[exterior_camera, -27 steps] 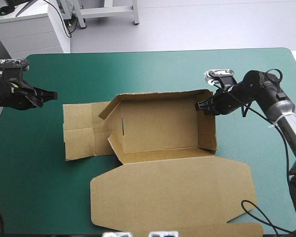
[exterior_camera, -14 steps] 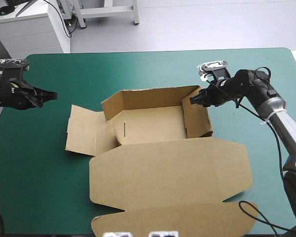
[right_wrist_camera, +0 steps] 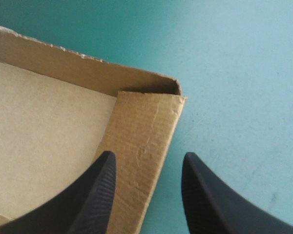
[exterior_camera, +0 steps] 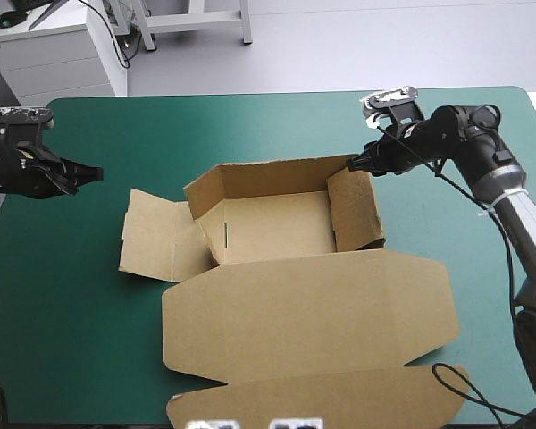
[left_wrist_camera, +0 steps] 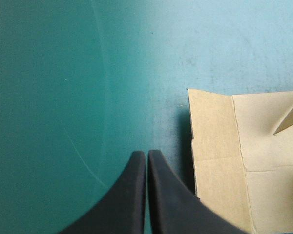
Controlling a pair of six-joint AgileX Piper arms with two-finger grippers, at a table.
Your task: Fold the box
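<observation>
The right gripper grabs the box's raised side by that side's top edge (exterior_camera: 364, 172) next, to hold the box (exterior_camera: 277, 223) in shape for folding.
The brown box (exterior_camera: 277, 223) lies mid-table as an open tray. Its back wall (exterior_camera: 268, 177) and right wall (exterior_camera: 355, 210) stand raised, its left flaps (exterior_camera: 156, 237) lie flat, and its lid (exterior_camera: 304, 313) spreads flat toward the front. My right gripper (exterior_camera: 353, 166) hovers open at the far right corner. In the right wrist view the right gripper (right_wrist_camera: 149, 168) straddles the right wall (right_wrist_camera: 141, 131), without touching it. My left gripper (exterior_camera: 96, 172) is shut and holds nothing, out to the left of the box. In the left wrist view the left gripper (left_wrist_camera: 147, 157) points past the flat flap (left_wrist_camera: 219, 161).
The lid's front flap (exterior_camera: 322, 398) reaches the table's front edge. A strip of teal-green cover (exterior_camera: 107, 214) separates the left gripper from the box's left flaps. More cover (exterior_camera: 447, 214) lies to the right of the box, under the right arm.
The box has slid toward the far edge, and its right wall now leans further outward. My right gripper has drawn back to the far right corner. The left arm has stayed still.
</observation>
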